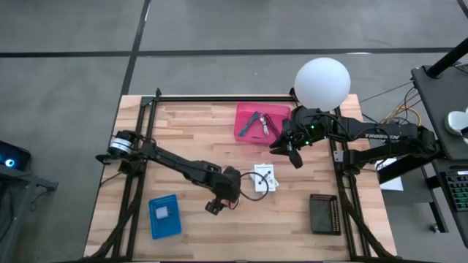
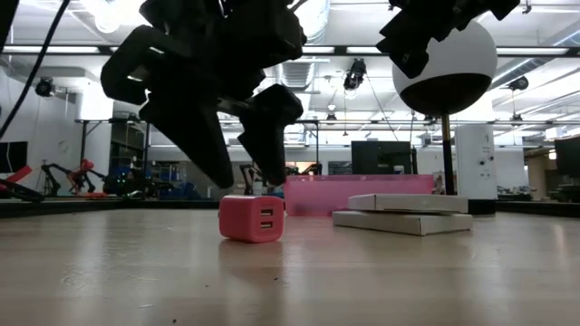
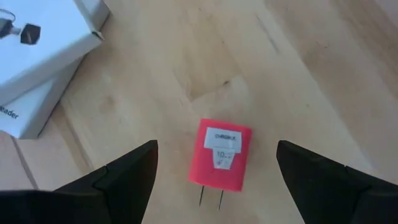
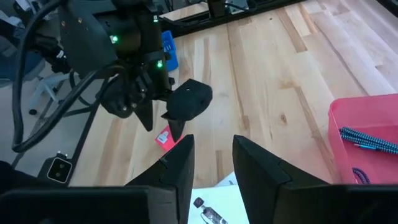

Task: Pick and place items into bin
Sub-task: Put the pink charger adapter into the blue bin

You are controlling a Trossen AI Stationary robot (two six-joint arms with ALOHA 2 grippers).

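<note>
My left gripper picks up the pink charger cube by its plastic body [image 3: 219,155] next, to place it into the bin.
A small pink plug-in charger cube [image 3: 221,154] lies flat on the wooden table, its two metal prongs [image 3: 210,198] pointing toward my left gripper. The open left gripper [image 3: 216,149] slants down over it, one finger on each side, apart from it. In the low view the fingertips [image 2: 222,177] hang just above the cube [image 2: 251,218]. My right gripper [image 1: 291,150] hovers high beside the pink bin [image 1: 259,120], its fingers a little apart with nothing between them [image 4: 212,155]. A bundled teal-and-black braided cable [image 1: 252,123] lies in the bin.
Two stacked white boxes [image 1: 265,177] lie just right of the left gripper. A blue flat item [image 1: 164,215] sits near the front left and a black open tray [image 1: 324,213] near the front right. A white sphere [image 1: 322,82] stands at the far right.
</note>
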